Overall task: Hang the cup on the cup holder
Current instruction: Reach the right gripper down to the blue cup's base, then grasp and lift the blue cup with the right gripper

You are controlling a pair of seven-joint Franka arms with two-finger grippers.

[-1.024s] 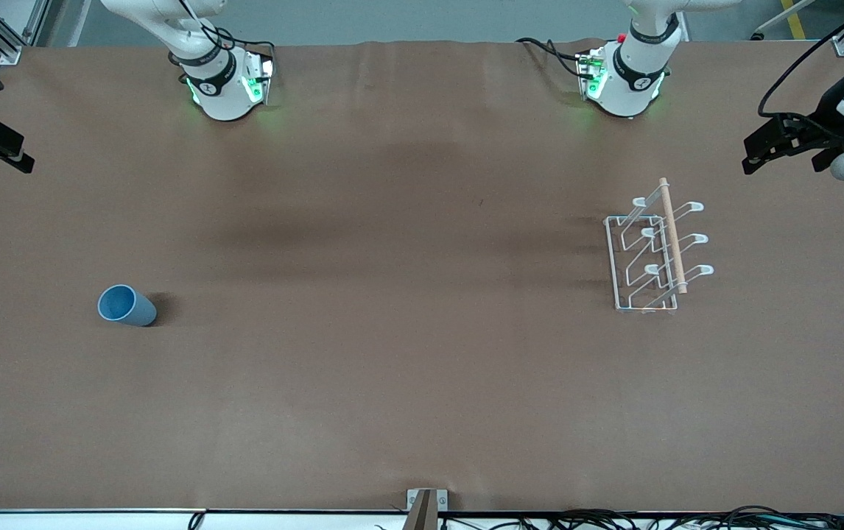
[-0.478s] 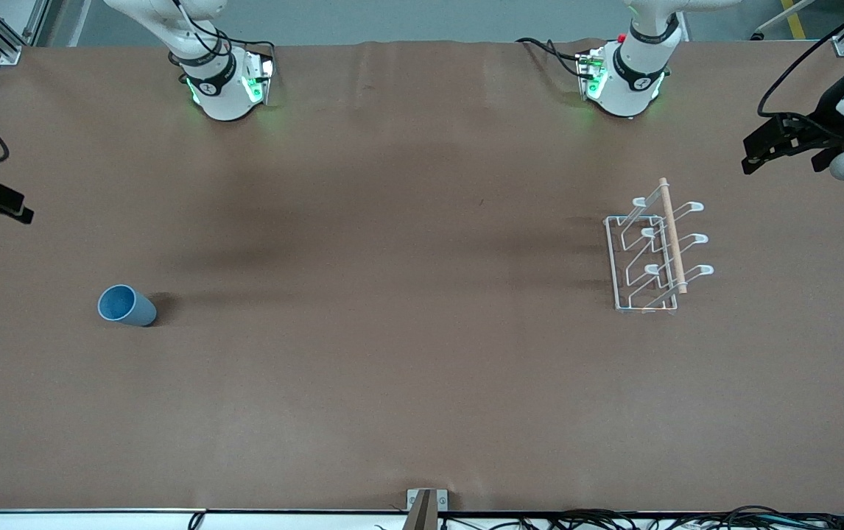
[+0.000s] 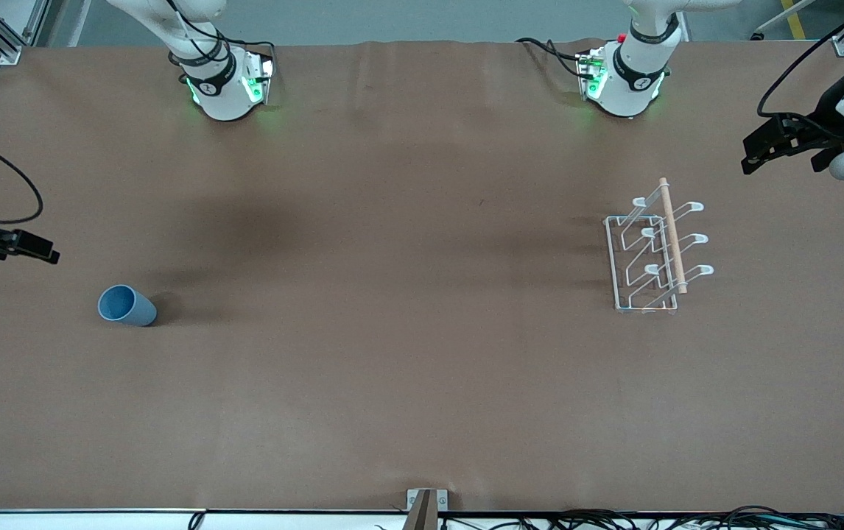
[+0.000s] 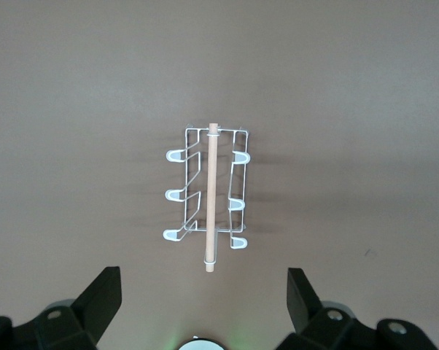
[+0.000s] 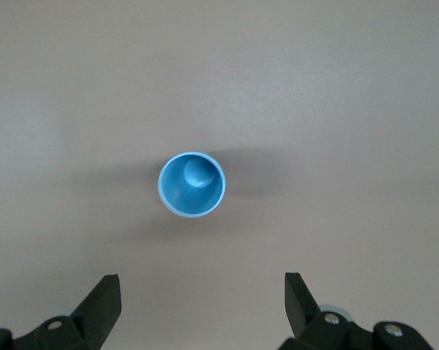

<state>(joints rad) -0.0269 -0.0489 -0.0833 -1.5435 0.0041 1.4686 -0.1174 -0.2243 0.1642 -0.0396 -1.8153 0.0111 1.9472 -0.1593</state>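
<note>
The light-blue cup needs to hang on the white wire cup holder [image 3: 654, 254], so my right gripper should next grab it by its open rim [image 3: 115, 286].
The light-blue cup [image 3: 127, 305] stands upright, mouth up, on the brown table near the right arm's end. In the right wrist view I look down into the cup [image 5: 192, 184]. My right gripper [image 3: 28, 247] hangs open and empty over the table edge beside the cup, apart from it; its own view shows it [image 5: 201, 290] with jaws wide. The white wire cup holder [image 3: 654, 254] with its wooden rod stands near the left arm's end and shows in the left wrist view [image 4: 208, 193]. My left gripper [image 3: 764, 147] waits open and empty, high beside the holder [image 4: 203, 286].
The two arm bases [image 3: 223, 85] [image 3: 624, 81] stand along the table edge farthest from the front camera. A small metal bracket [image 3: 426, 500] sits at the table edge nearest the front camera. Brown paper covers the table [image 3: 407, 294].
My right gripper has moved along the right arm's end of the table toward the cup. The cup, the holder and the left arm have not moved.
</note>
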